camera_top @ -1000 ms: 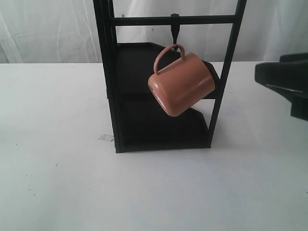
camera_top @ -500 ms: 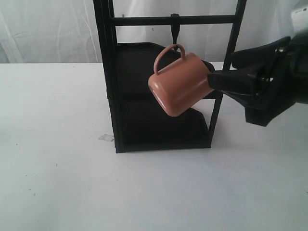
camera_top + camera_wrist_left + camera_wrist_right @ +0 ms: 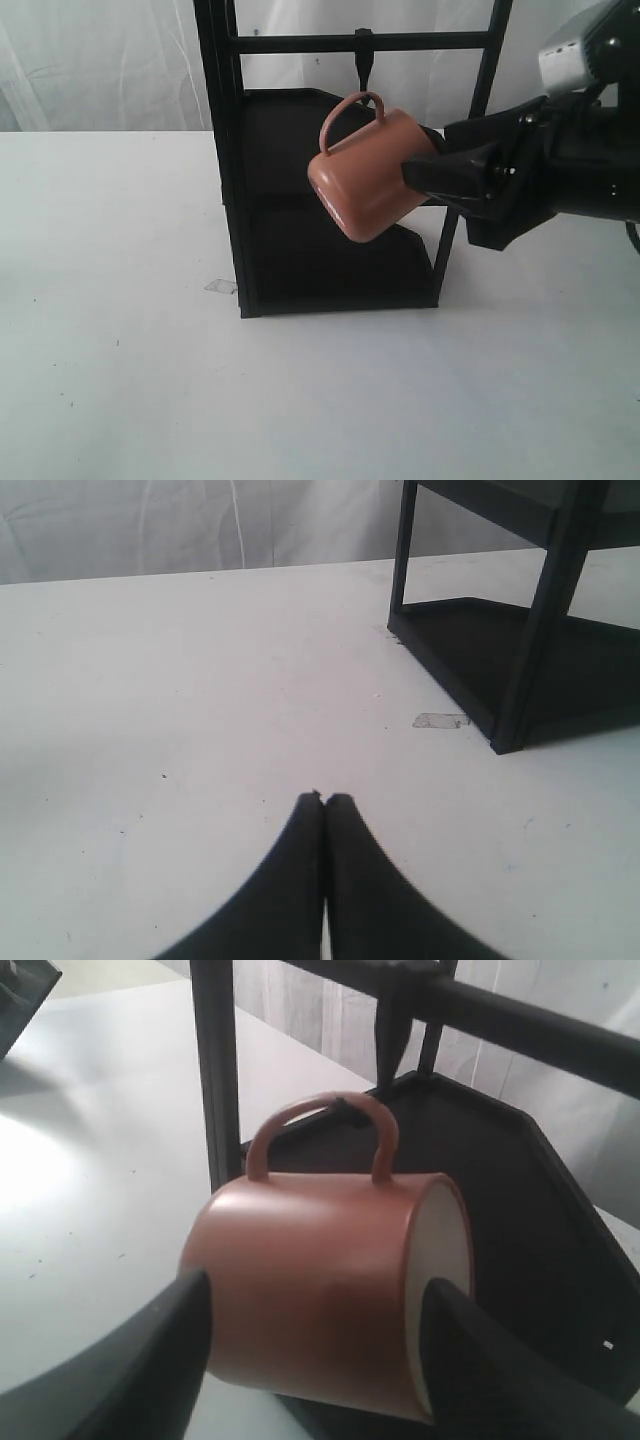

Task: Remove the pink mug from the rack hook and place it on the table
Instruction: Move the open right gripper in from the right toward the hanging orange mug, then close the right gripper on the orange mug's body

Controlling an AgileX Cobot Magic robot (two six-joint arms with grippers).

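Note:
Next, my right gripper should grab the pink mug by its rim (image 3: 419, 126), leaving the pink mug's loop handle (image 3: 327, 124) free to slip off the rack hook.
The pink mug (image 3: 370, 180) hangs tilted by its loop handle from the rack hook (image 3: 365, 65) under the crossbar of the black rack (image 3: 225, 150). My right gripper (image 3: 428, 155) has come in from the right and stands open, one finger at the mug's base and one at its mouth. In the right wrist view the mug (image 3: 320, 1280) fills the gap of the right gripper (image 3: 318, 1298), below the hook (image 3: 392, 1030). My left gripper (image 3: 324, 798) is shut and empty, well above the white table (image 3: 180, 680), and is out of the exterior view.
The rack's two black shelves (image 3: 330, 265) lie behind and below the mug, and its right upright (image 3: 470, 130) stands close to my right arm. A small scrap of tape (image 3: 220, 286) lies by the rack's front left foot. White table (image 3: 150, 370) stretches in front.
My right arm has moved in from the right edge toward the rack, bringing its open fingers to the hanging mug. The mug and the left gripper have not moved.

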